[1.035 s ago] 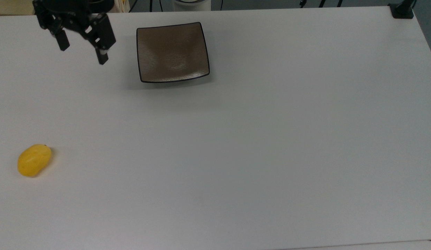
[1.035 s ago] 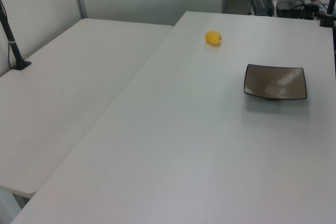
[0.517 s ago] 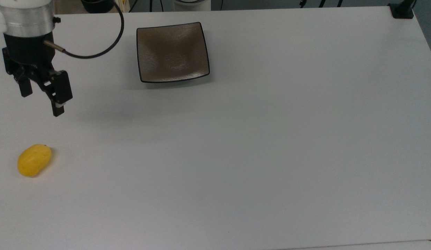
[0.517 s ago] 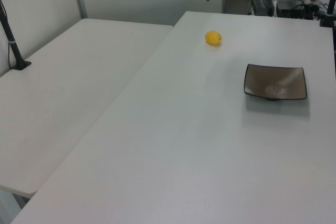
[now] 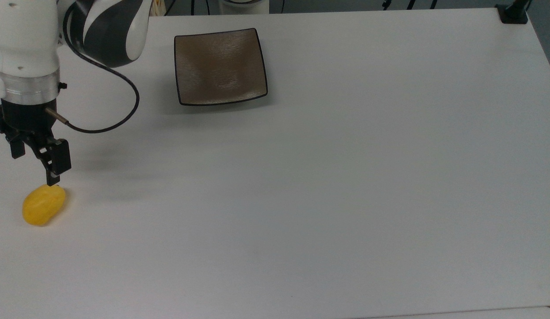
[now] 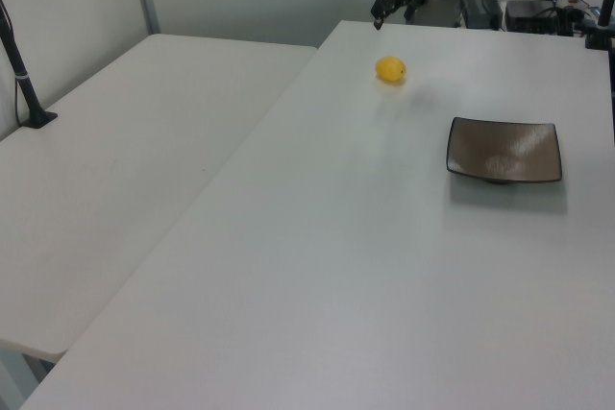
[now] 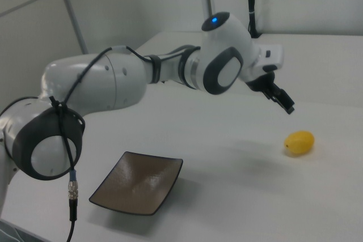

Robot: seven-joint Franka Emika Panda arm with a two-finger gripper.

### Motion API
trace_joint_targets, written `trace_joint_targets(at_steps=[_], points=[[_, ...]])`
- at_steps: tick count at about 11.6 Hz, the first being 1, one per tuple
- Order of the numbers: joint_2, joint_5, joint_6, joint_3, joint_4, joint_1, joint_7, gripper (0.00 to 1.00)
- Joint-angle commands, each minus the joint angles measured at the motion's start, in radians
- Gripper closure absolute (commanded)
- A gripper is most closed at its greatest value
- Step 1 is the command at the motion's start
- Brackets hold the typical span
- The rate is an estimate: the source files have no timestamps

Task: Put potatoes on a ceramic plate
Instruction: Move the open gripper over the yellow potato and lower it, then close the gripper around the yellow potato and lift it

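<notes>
My gripper is to grab the yellow oval lump next by its smooth middle (image 6: 390,69), so that it can put the potatoes on the ceramic plate (image 6: 504,149).
The potato, one smooth yellow oval lump (image 5: 43,204) (image 6: 390,69) (image 7: 299,142), lies on the white table near the top view's left edge. The square brown-grey ceramic plate (image 5: 220,66) (image 6: 504,149) (image 7: 139,182) with a thin black rim sits bare, far from the lump toward the top view's upper middle. My gripper (image 5: 34,166) (image 6: 384,9) (image 7: 281,99) hangs open above the table just beyond the lump, holding nothing. In the top view one fingertip (image 5: 52,179) lines up with the lump's upper end, and the right view shows it well above the lump.
A black cable (image 5: 111,126) loops off the wrist over the table left of the plate. A black clamp (image 5: 513,13) stands at the top view's upper right corner. A second white table (image 6: 125,141) with a black post (image 6: 24,74) adjoins in the left view.
The arm has swung from beside the plate down the top view's left side, bringing the open gripper to just above the yellow lump. Lump and plate have not moved.
</notes>
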Motion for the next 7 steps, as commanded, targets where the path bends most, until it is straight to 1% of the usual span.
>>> trace_joint_targets(at_steps=[1,7], points=[[0.078,-0.017,0.078,-0.007,0.026,-0.01,0.037,0.0],[0.19,-0.016,0.242,-0.007,0.026,-0.019,0.053,0.0]])
